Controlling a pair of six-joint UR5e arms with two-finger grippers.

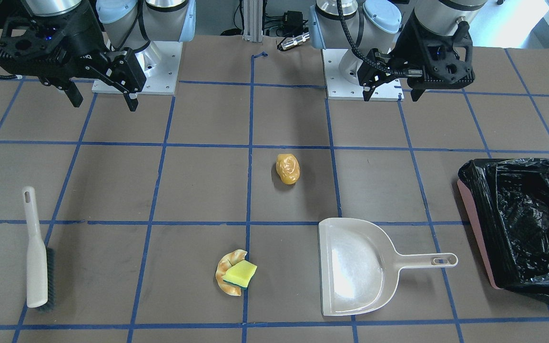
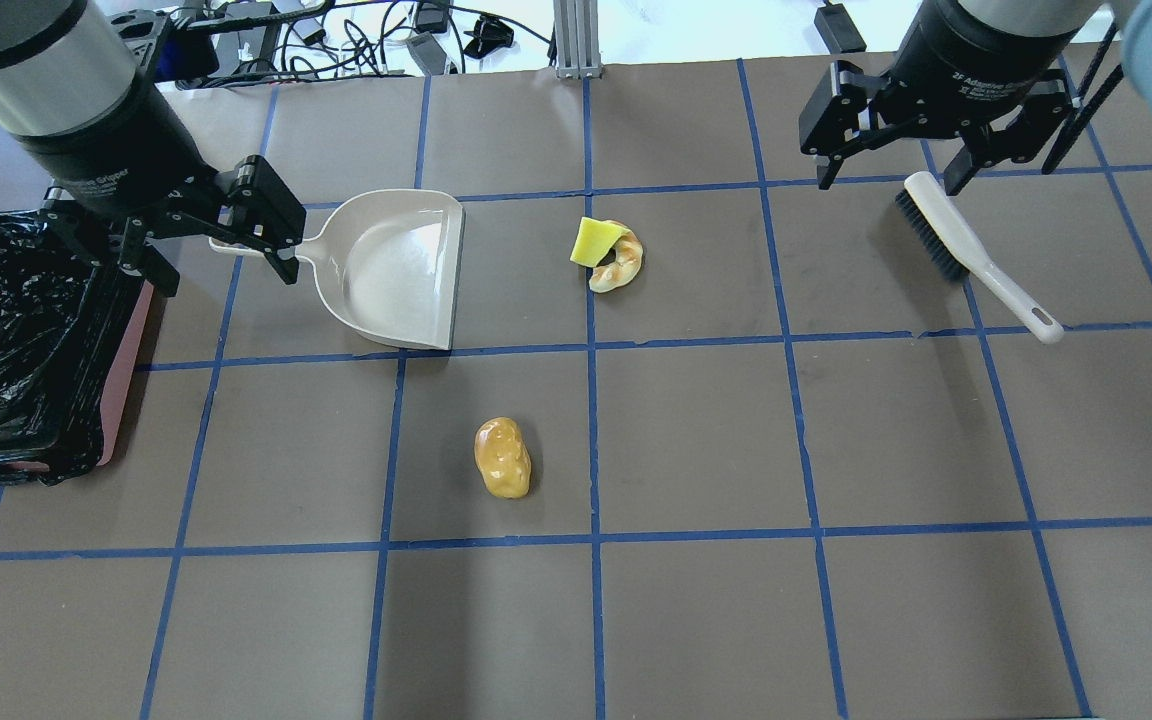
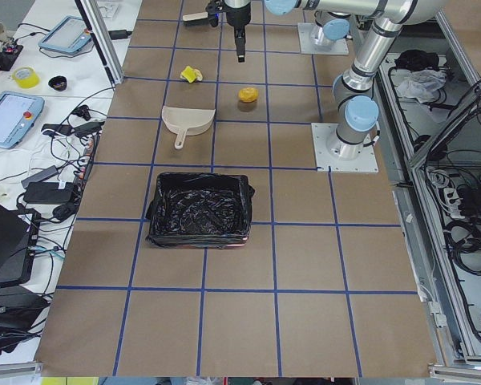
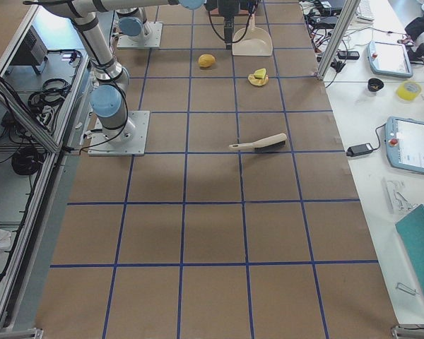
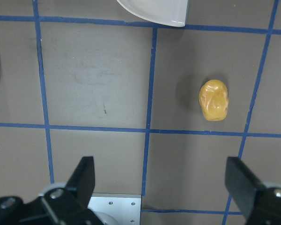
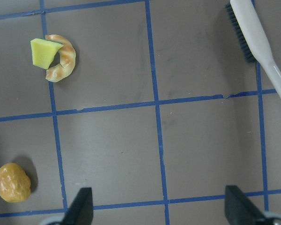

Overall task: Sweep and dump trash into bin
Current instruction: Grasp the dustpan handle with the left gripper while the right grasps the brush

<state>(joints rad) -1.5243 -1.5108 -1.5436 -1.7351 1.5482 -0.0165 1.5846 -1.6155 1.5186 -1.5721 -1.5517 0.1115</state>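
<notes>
I should grab the brush by its slim handle [image 1: 31,208] next with my right gripper, because the brush is wide along its bristled head [image 1: 39,277]. Then I can sweep the trash.
The trash lies on the brown table. A glossy yellow-orange potato-like lump [image 1: 288,168] [image 2: 503,457] [image 5: 213,100] sits near the middle. A tan croissant [image 2: 624,266] [image 6: 67,63] lies further out, with the yellow sponge piece [image 2: 593,241] [image 1: 239,273] resting on it. The pink bin [image 2: 128,375] with its black bag [image 1: 532,224] stands at the robot's left. My left gripper [image 2: 228,280] [image 1: 390,96] is open and empty, raised over bare table on the robot's side of the dustpan. My right gripper [image 2: 887,184] [image 1: 105,105] is open and empty, raised near the brush.
A beige dustpan [image 2: 398,270] [image 1: 355,267] lies between the bin and the croissant, its mouth toward the trash. A white hand brush [image 2: 971,255] [image 1: 36,252] with dark bristles lies at the robot's right. Blue tape lines grid the table.
</notes>
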